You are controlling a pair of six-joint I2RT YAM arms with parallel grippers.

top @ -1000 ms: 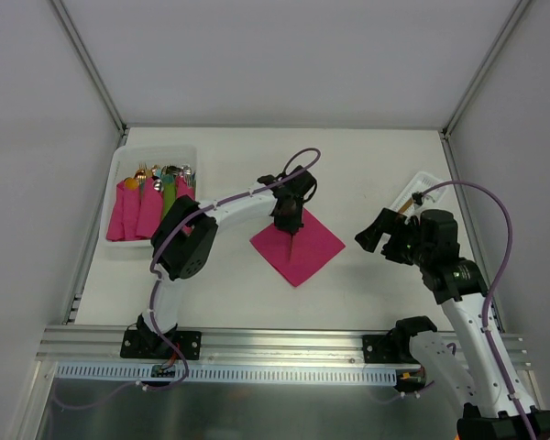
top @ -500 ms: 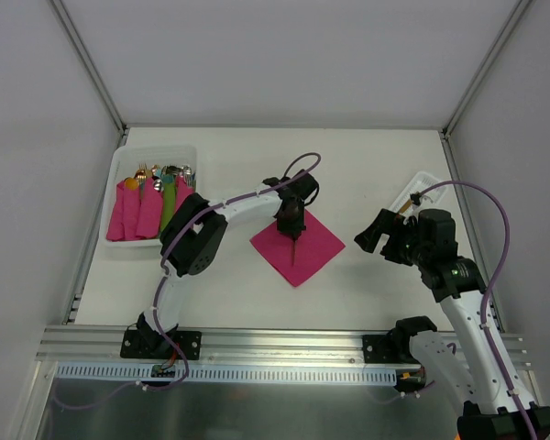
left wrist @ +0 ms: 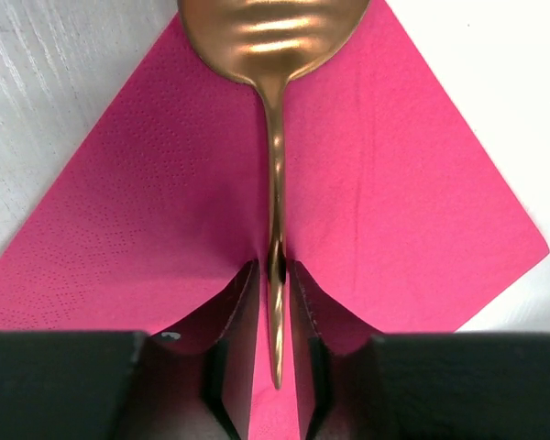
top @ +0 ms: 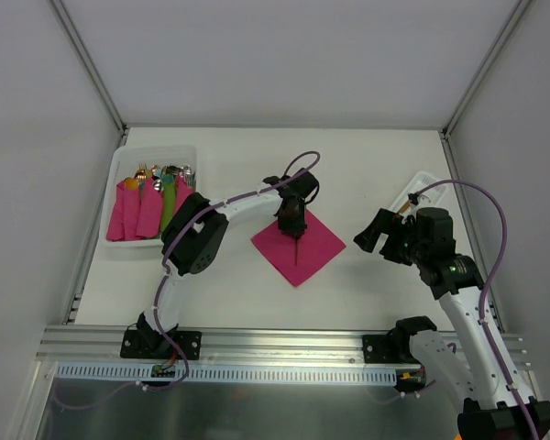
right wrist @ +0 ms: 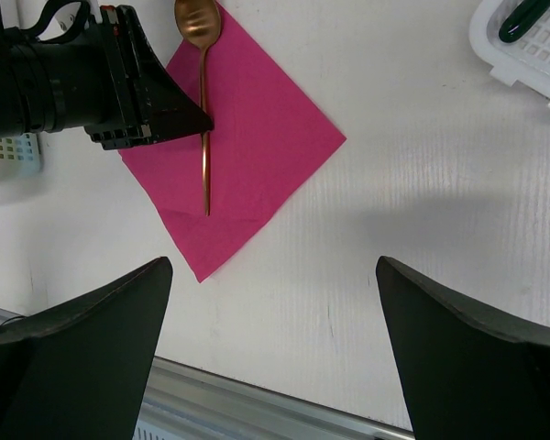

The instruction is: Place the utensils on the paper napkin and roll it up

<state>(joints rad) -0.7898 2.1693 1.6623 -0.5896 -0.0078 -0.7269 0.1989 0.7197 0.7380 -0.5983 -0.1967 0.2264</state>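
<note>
The green piece in the white slotted tray should lie alongside the spoon on the napkin, so the right gripper will grab it by its green handle (right wrist: 524,18) next.
The magenta-pink paper napkin (top: 313,243) lies flat as a diamond at the table's middle; it also shows in the left wrist view (left wrist: 394,202) and the right wrist view (right wrist: 266,137). A gold-copper spoon (left wrist: 275,174) lies along it, bowl toward the far corner, also seen in the right wrist view (right wrist: 203,87). My left gripper (top: 291,225) stands right over the napkin, its jaws (left wrist: 273,268) opening around the spoon's handle near the tail end. My right gripper (top: 376,240) is open and empty, hovering to the right of the napkin (right wrist: 273,264).
A white bin (top: 128,158) at the far left holds pink napkin bundles (top: 139,213) with mixed cutlery tips. A white slotted tray (top: 420,188) sits at the far right, with a green piece (right wrist: 524,18) in it. A metal rail (top: 257,344) runs along the near edge.
The left arm's elbow has swung a little to the right while the gripper stays over the napkin with the spoon. The right arm has barely moved.
</note>
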